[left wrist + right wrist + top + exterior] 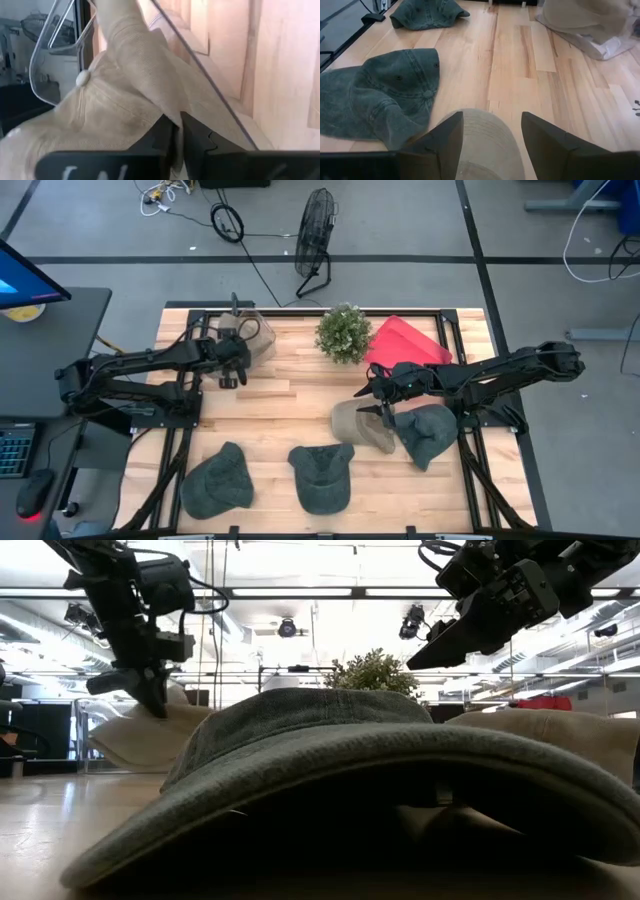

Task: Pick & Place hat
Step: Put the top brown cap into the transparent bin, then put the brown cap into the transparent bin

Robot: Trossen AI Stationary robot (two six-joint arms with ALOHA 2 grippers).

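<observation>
My right gripper grabs the tan hat where its brim meets its top next. Then the tan hat goes into the clear container (250, 338).
A beige hat (115, 95) lies in a clear container (250, 338) at the table's far left; my left gripper (232, 373) is shut on it at the container's near side. A tan hat (360, 425) rests on the table right of centre. My right gripper (492, 135) hovers open above it, fingers on either side of its crown (485, 127) without touching. In the low view this gripper (415, 660) is well above the tan hat (560, 735). Three dark green hats lie flat: near left (215, 480), near middle (322, 475), right (430, 432). My left gripper pinches a fold of the beige hat (165, 112) between its two nearly closed fingers (197, 142), coming from above and slanting down. The hat's body rests in the clear container (45, 60), slack. One layer or several, I cannot tell.
A potted plant (343, 332) and a red tray (405, 345) sit at the table's far side. The near middle green hat (320, 760) fills the low view's foreground. Bare wood lies at the table's centre (290, 405). A fan (315, 235) stands on the floor beyond.
</observation>
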